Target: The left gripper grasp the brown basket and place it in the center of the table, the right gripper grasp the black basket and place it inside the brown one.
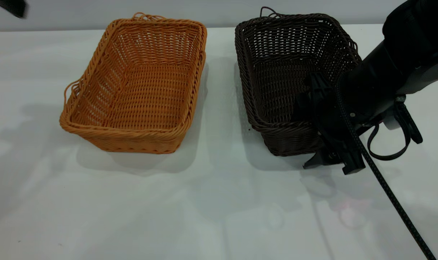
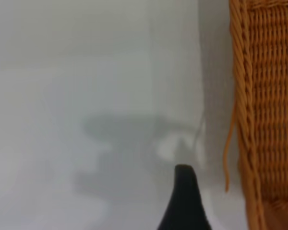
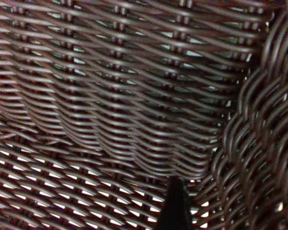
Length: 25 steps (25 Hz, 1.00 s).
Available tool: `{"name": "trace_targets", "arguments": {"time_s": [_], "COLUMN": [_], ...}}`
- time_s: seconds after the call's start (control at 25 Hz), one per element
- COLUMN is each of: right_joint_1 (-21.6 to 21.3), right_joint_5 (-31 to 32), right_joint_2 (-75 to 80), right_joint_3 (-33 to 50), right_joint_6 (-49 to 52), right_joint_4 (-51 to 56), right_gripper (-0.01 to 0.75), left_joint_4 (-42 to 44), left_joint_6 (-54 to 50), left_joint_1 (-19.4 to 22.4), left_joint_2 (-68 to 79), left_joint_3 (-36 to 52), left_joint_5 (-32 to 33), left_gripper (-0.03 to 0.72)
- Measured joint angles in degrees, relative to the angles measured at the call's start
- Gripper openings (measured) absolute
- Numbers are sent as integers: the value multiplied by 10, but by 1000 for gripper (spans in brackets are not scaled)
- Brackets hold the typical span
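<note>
My left gripper grabs the long-side braided rim of the brown basket next. The basket then goes in the center of the table.
The brown basket (image 1: 138, 86) stands upright on the white table (image 1: 219, 202), left of centre. The black basket (image 1: 294, 79) stands upright beside it on the right, a gap apart. My right gripper (image 1: 310, 134) is open at the black basket's near right corner. It straddles the wall, with one finger inside and one outside. The right wrist view shows the inner finger (image 3: 177, 206) against the dark weave (image 3: 115, 96). My left arm (image 1: 9, 7) is drawn back at the far left. In the left wrist view its one visible finger (image 2: 185, 201) hangs over bare table beside the brown basket's rim (image 2: 245, 120), empty.
The right arm's black cable (image 1: 385, 187) runs down across the near right of the table. A thin loop handle (image 2: 228, 153) sticks out from the brown basket's side. The table edge and grey wall lie behind both baskets.
</note>
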Motion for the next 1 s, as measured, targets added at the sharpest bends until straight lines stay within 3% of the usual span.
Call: {"name": "trace_targets", "arguments": {"time_s": [0.32,0.76,0.88,1.0], "right_joint_1": [0,0,0,-2], "right_joint_5": [0,3,2,0], "right_joint_2": [0,0,0,0], "right_joint_3": [0,0,0,0], "right_joint_6": [0,0,0,-1], "right_joint_4": [1,1,1,1], "right_gripper": [542,528,423,227], "left_joint_4": [-43,-45,-45,-45], "left_joint_6": [18,15,15,19], "left_joint_1": [-32,-44,-49,-53], "left_joint_2": [181,341,359,359], "left_joint_3": [-158,-204,-206,-207], "left_joint_5": [42,-12,-14,-12], "left_gripper": [518,504,403,212]}}
